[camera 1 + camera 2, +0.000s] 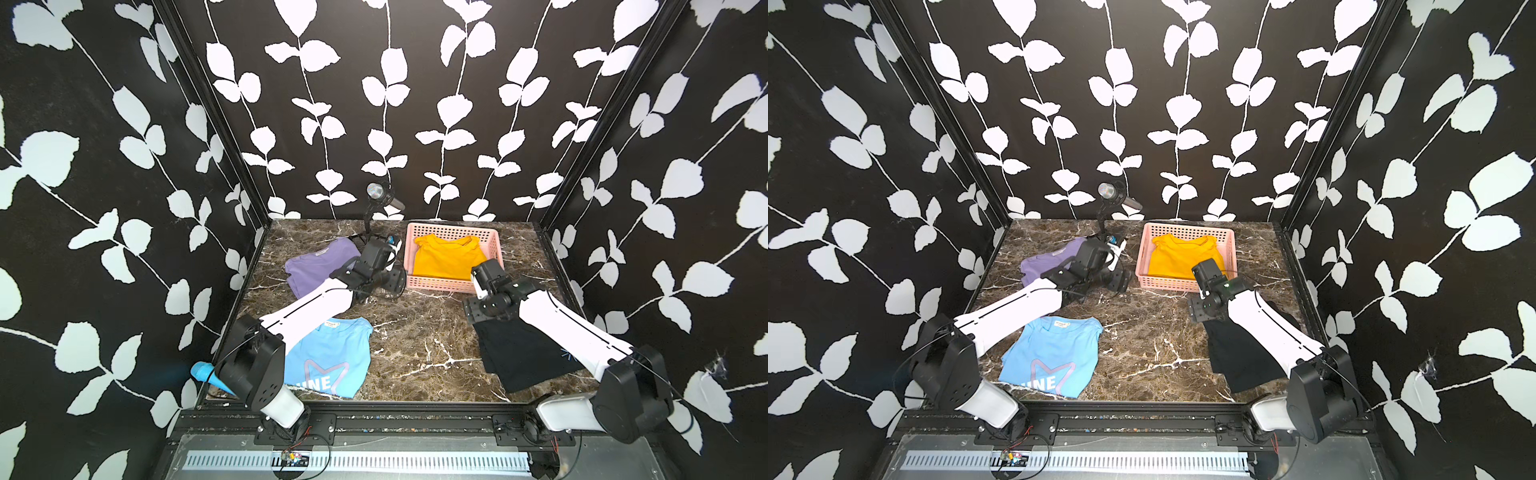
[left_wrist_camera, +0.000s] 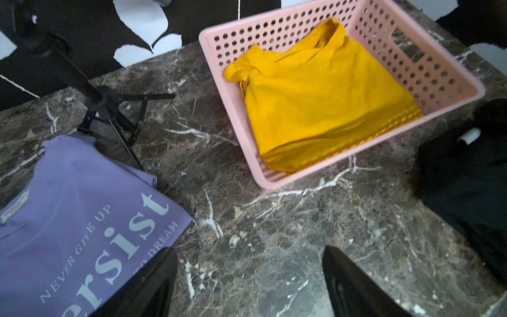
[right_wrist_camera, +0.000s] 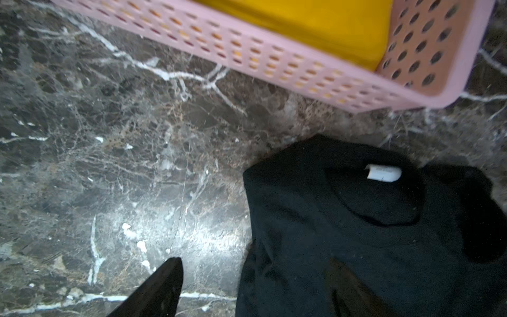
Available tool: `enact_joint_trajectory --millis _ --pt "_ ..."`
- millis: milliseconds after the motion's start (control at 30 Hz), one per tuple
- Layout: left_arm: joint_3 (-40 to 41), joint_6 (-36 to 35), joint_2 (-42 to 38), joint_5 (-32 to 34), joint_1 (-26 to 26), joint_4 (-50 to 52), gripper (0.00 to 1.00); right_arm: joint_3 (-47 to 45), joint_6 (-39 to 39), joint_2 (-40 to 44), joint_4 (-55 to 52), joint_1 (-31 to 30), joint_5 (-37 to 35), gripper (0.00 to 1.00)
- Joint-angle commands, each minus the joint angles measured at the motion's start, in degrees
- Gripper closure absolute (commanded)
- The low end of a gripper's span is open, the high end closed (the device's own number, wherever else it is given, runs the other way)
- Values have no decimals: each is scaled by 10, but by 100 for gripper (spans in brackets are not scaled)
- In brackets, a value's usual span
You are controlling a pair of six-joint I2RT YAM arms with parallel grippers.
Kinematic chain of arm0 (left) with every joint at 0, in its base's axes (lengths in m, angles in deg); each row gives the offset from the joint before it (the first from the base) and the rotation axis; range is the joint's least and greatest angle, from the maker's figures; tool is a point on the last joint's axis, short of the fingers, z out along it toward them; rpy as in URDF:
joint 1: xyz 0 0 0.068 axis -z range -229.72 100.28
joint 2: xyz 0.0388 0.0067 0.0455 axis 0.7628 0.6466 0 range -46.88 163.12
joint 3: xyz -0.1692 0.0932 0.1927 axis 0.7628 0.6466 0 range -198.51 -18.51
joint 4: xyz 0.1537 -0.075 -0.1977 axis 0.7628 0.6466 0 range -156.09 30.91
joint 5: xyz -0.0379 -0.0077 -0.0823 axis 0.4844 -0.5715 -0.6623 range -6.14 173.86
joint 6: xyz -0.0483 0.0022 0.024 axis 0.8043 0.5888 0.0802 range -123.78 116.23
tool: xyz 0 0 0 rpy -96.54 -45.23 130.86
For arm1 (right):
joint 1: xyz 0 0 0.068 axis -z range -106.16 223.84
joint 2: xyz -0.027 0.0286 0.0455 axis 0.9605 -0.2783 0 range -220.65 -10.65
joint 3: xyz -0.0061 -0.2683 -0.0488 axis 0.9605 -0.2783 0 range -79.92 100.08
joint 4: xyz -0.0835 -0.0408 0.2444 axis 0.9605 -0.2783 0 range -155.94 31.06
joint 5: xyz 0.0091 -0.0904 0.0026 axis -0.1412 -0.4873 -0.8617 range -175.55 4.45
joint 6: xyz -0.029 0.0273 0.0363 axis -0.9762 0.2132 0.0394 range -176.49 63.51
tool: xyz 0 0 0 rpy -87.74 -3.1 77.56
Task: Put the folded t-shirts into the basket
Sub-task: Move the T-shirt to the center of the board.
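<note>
The side edge of the black shirt near the collar faces the open marble. My right gripper needs to grab the shirt there to draw it over, still folded, for the basket [image 1: 453,227].
The pale pink basket [image 1: 453,227] [image 1: 1187,227] stands at the back right, and the yellow t-shirt [image 1: 446,257] [image 2: 323,104] lies folded inside it. On the marble lie the purple "Persist" shirt [image 1: 316,262] [image 2: 68,205] at the back left, the light blue shirt [image 1: 332,361] at the front left and the black shirt [image 1: 519,357] [image 3: 356,233] at the front right. My left gripper [image 2: 249,274] hangs open and empty over bare marble between the purple shirt and the basket. My right gripper [image 3: 255,274] is open too, straddling the black shirt's left edge just in front of the basket.
A small lamp on a black tripod [image 1: 376,193] stands at the back, between the purple shirt and the basket; its legs [image 2: 109,109] reach the purple shirt's corner. A blue object [image 1: 203,372] sits at the front left corner. Patterned walls close in three sides.
</note>
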Motion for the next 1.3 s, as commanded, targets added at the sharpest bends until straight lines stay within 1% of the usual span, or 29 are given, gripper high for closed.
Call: enact_joint_trajectory --millis 0,67,200,300,433,500,633,800,933,1100,1200,1267 --pt "43 5 -34 6 0 -31 11 -21 51 13 -15 -12 7 17" --pt "65 8 -46 6 0 -37 11 -32 59 7 -19 -14 -5 17" --pt "92 12 -64 -5 0 -38 10 -45 66 -10 -28 -15 10 17" --pt "105 27 -75 -17 0 -35 10 -49 64 -24 -46 -15 -15 17" --pt "127 41 -81 -24 0 -62 10 -56 68 -32 -41 -9 -11 17" --pt "123 41 -74 -24 0 -65 10 -56 68 -45 -39 -8 -16 17" --pt "102 42 -55 -27 0 -37 11 -52 61 -73 -39 -8 -27 19" --pt "109 53 -47 -36 0 -51 11 -39 50 -112 -25 -7 -53 22" --pt "107 53 -48 -36 0 -37 12 -31 37 -150 -25 -3 -55 31" --pt "122 56 -66 -27 0 -39 12 -43 32 -164 -28 -3 -79 51" --pt "126 57 -71 -26 0 -39 12 -53 33 -160 -19 -5 -61 65" --pt "127 58 -73 -26 0 -38 12 -62 34 -156 -10 -6 -41 73"
